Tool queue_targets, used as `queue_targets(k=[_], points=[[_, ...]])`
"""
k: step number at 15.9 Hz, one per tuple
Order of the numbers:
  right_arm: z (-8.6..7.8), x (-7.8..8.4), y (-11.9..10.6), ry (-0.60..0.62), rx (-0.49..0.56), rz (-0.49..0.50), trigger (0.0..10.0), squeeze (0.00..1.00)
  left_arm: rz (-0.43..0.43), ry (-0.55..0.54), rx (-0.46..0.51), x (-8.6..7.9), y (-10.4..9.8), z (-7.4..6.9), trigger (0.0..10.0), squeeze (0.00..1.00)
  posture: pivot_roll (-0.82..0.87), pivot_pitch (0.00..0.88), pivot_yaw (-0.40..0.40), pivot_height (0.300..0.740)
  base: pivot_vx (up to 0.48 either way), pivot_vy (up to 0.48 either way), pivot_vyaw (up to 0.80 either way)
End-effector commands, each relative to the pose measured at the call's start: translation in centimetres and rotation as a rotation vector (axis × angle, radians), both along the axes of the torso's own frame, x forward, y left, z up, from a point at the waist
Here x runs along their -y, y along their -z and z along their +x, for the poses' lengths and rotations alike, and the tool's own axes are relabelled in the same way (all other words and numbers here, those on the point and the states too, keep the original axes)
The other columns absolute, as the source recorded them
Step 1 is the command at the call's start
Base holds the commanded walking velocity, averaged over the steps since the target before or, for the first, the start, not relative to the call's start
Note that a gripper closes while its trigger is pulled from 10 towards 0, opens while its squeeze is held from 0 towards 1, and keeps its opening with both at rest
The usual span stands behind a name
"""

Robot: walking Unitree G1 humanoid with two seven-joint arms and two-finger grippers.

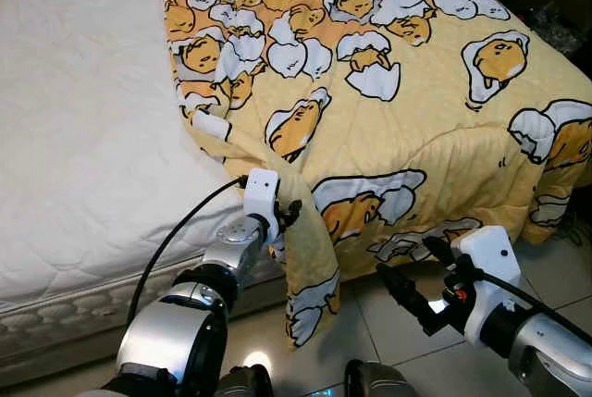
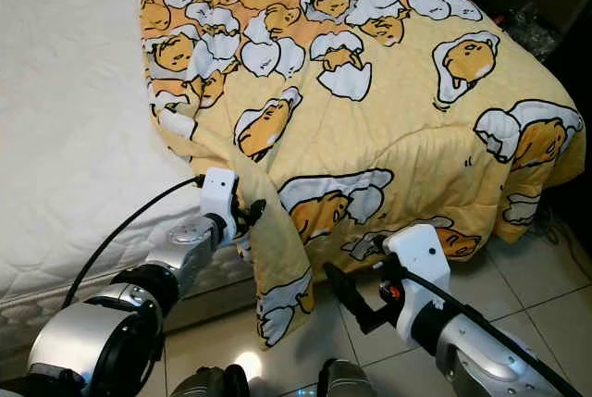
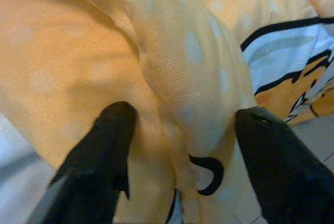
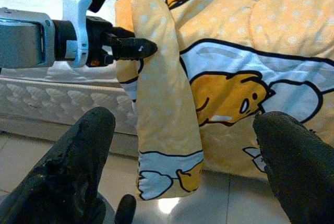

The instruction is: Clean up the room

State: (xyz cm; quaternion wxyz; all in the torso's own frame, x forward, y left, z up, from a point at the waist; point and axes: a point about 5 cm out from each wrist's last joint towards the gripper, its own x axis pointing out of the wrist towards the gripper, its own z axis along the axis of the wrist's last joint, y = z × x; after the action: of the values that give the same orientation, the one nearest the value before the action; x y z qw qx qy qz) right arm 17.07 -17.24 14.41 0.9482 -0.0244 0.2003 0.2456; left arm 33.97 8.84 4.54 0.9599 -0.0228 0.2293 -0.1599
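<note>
Next, my left gripper grabs the blanket by the raised fold along its edge, because the rest of the cloth lies spread flat over the bed.
A yellow blanket printed with egg characters covers the right part of the bed, and one corner hangs in a long fold down to the floor. My left gripper is at the top of that fold. In the left wrist view the left gripper is open, its fingers wide apart with the fold between them. My right gripper is open, low over the tiles beside the bed's foot, and holds nothing. The right wrist view shows the right gripper pointing at the hanging corner.
The bare white mattress fills the left side, with its quilted edge facing me. A light tiled floor runs along the bed's foot. Dark clutter sits at the far right beyond the bed.
</note>
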Motion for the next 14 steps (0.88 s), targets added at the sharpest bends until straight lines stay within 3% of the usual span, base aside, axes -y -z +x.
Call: queue_targets(k=[1, 2, 14], points=[[-0.28, -0.08, -0.33, -0.001, 0.001, 0.006, 10.0, 0.0, -0.005, -0.012, -0.023, 0.02, 0.53, -0.37, 0.4, 0.0, -0.32, 0.184, 0.095, 0.74, 0.0, 0.0, 0.0], [-0.41, -0.2, -0.41, -0.009, 0.0, 0.007, 10.0, 0.0, 0.008, -0.006, -0.031, 0.21, 0.67, -0.48, 0.0, 0.0, -0.33, 0.183, 0.1, 0.74, 0.0, 0.0, 0.0], [-0.24, 0.15, -0.58, -0.023, 0.002, 0.011, 10.0, 0.0, -0.049, 0.017, -0.018, 0.84, 0.13, -0.22, 0.0, 0.0, -0.34, 0.167, 0.112, 0.74, 0.0, 0.0, 0.0]])
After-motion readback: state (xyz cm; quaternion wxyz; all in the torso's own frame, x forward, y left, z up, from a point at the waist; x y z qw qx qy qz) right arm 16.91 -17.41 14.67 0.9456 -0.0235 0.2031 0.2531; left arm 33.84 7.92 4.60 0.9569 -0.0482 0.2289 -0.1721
